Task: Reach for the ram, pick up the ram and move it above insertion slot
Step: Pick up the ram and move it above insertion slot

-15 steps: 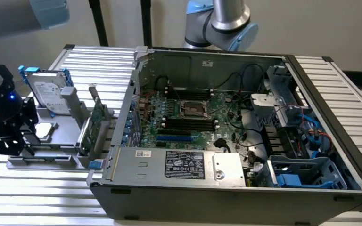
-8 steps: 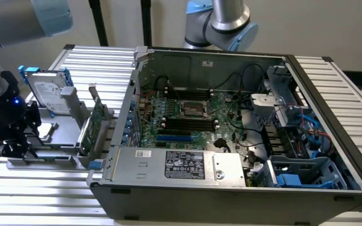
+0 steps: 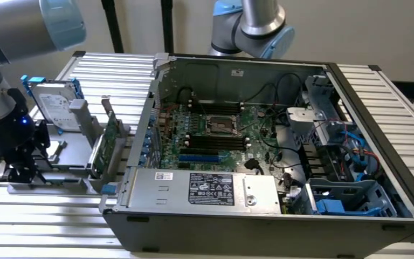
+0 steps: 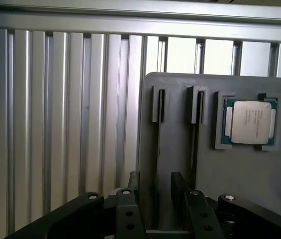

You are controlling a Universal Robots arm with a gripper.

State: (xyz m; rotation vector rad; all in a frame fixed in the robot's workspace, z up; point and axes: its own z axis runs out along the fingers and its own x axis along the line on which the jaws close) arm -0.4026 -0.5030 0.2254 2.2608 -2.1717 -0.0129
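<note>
I should next use my gripper to grab the ram by the middle of its long edge (image 4: 156,185), because the holder's slotted post closes around the end of the ram.
My gripper (image 4: 156,183) hangs low over the grey parts holder (image 4: 180,99), open, with one finger (image 4: 134,183) on each side of the holder's narrow groove. A thin dark line (image 4: 157,149) runs along that groove; it looks like the ram seen edge-on, but I cannot tell for sure. The line is between the fingers. In the exterior view the gripper (image 3: 20,168) is at the holder's end (image 3: 49,181), at that view's far left. The black memory slots (image 3: 218,142) lie on the motherboard inside the open computer case (image 3: 264,216).
On the holder stand a silver hard drive (image 3: 52,105) and a wider green card with a metal bracket (image 3: 106,145). A processor chip (image 4: 250,122) lies in a recess beside a second groove (image 4: 197,124). A second arm (image 3: 254,27) stands behind the case. The table is ribbed aluminium (image 4: 55,124).
</note>
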